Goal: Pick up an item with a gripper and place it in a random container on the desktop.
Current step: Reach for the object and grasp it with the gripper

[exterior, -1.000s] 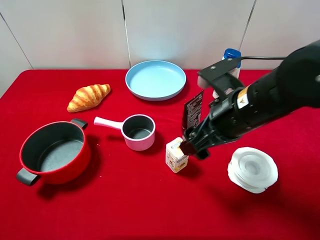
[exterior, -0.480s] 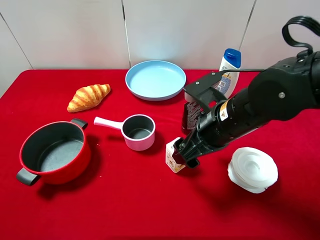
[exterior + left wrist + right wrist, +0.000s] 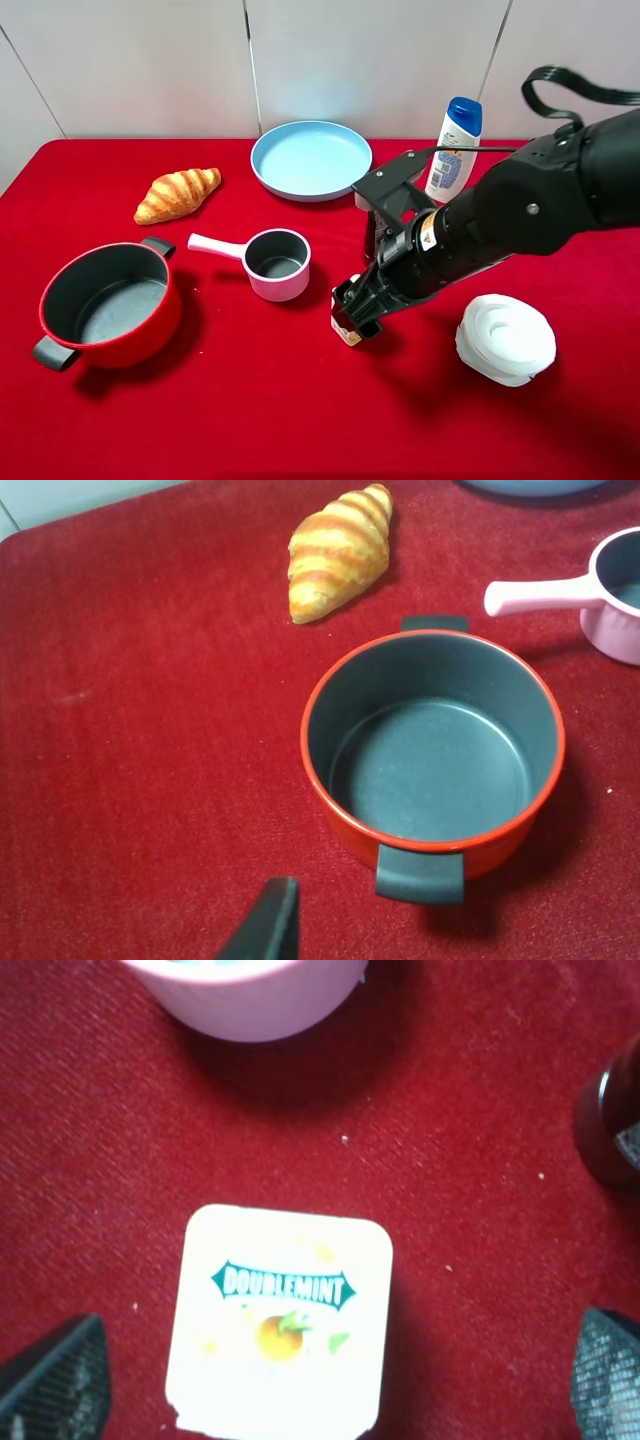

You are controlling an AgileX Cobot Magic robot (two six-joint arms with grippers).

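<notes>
In the right wrist view my right gripper's fingers hang above the white carton's top, so closing now would miss. It comes down next before it closes.
The item, a small white carton (image 3: 280, 1320) with orange print, stands on the red desktop (image 3: 250, 400) in front of the pink saucepan. In the exterior high view only its lower left corner (image 3: 342, 331) shows under the black arm. My right gripper (image 3: 357, 308) is low over it and open. In the right wrist view the two fingertips (image 3: 55, 1380) stand wide on either side of the carton, clear of it. The container, a light blue plate (image 3: 311, 160), lies at the back middle. Of the left gripper only one dark finger (image 3: 270, 925) shows, near the red pot.
A red pot (image 3: 110, 300) sits at the left, a pink saucepan (image 3: 275, 262) in the middle and a croissant (image 3: 177, 193) at the back left. A black tube (image 3: 372, 232) and a shampoo bottle (image 3: 453, 148) stand behind the right arm. A white round lid (image 3: 505, 338) lies to the right.
My right arm has come down and a little to the left, so the open gripper now straddles the carton. The shampoo bottle has come out from behind the arm.
</notes>
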